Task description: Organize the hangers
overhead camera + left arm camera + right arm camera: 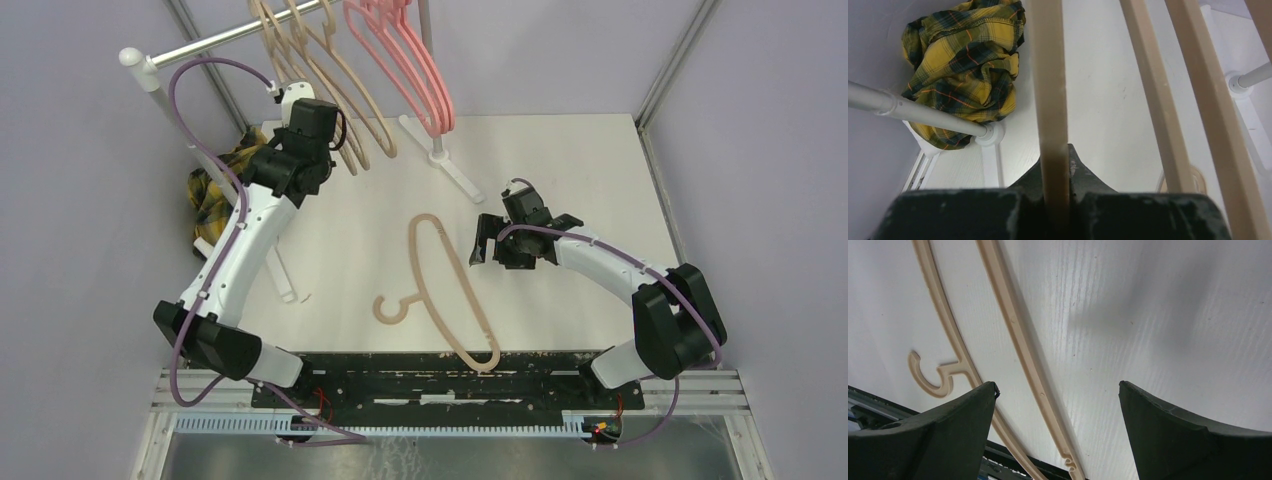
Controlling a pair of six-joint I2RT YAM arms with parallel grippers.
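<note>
The beige hanger leaves my left gripper now: the top of the hanger reaches the rack rod (215, 45), so the hanger is ready for release and would remain hanging.
Several beige hangers (330, 90) and a few salmon-pink hangers (405, 60) hang on the rack rod (215, 45) at the back. My left gripper (340, 135) is among the hanging beige ones. In the left wrist view it (1054, 155) is shut on the bar of one beige hanger (1048, 75), with two more beige bars (1153, 90) to its right. One beige hanger (440, 290) lies flat on the white table. My right gripper (485, 245) hovers open just right of it. In the right wrist view that hanger's arm (1018, 340) runs between the open jaws (1058, 385).
A yellow-black plaid cloth (215, 190) lies bunched at the table's back left, by the rack's post (913, 110). The rack's white foot (450, 165) rests on the table at the back centre. Purple walls close in both sides.
</note>
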